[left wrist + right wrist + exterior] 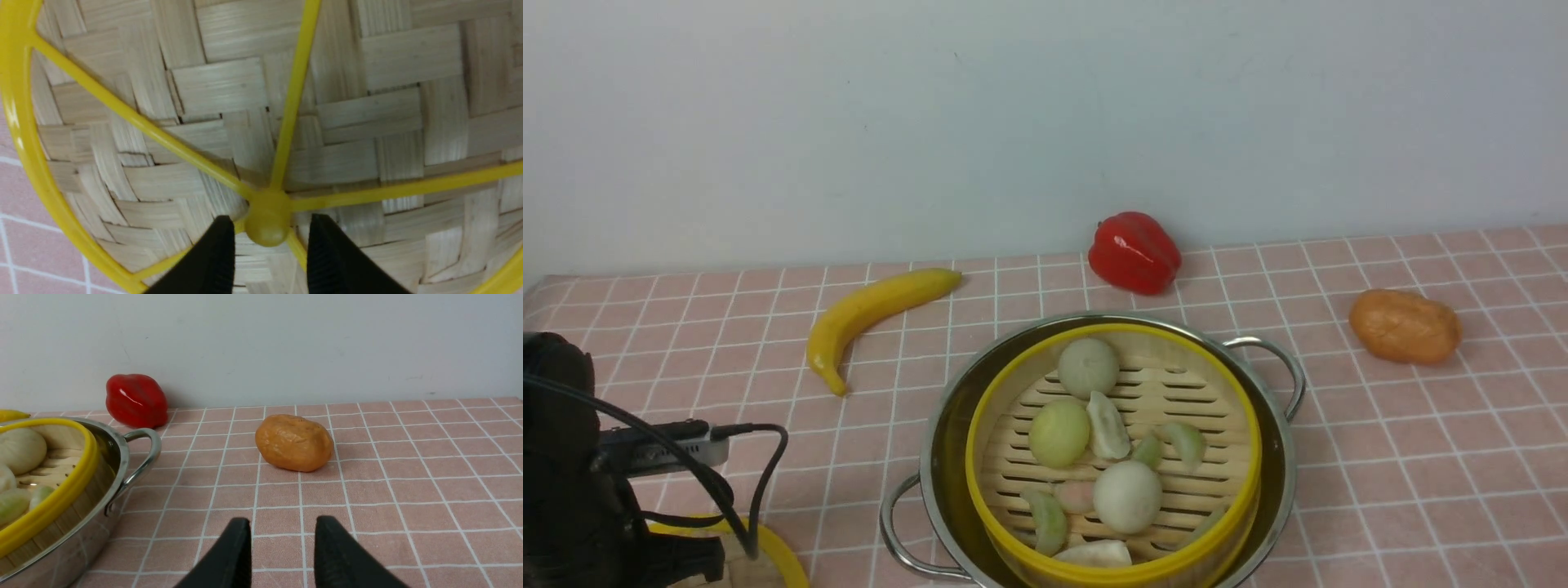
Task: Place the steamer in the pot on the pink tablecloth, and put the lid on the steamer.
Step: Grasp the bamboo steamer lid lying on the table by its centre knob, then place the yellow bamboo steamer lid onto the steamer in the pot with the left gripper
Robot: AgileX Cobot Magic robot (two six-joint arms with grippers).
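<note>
The left gripper grabs the lid by its narrow yellow centre hub (pixel 268 218) next, since the lid's woven top spreads far wider than its open fingers.
The steamer (pixel 1176 384), with buns and dumplings on its slats, sits inside the pot (pixel 945 457) on the pink tablecloth (pixel 1421 457). Both also show in the right wrist view: the steamer (pixel 61 486) and the pot (pixel 118 457). The lid (pixel 220 85) lies flat on the cloth at the near left, and only part of it (pixel 776 555) shows under my left arm (pixel 572 490). My left gripper (pixel 269 218) is open, with one finger on each side of the lid's yellow centre hub. My right gripper (pixel 282 520) is open and empty, high over the cloth to the right of the pot.
A yellow banana (pixel 866 314) lies behind and to the left of the pot. A red pepper (pixel 1135 251) sits at the back by the wall. An orange potato-like lump (pixel 1405 327) lies to the right, ahead of my right gripper.
</note>
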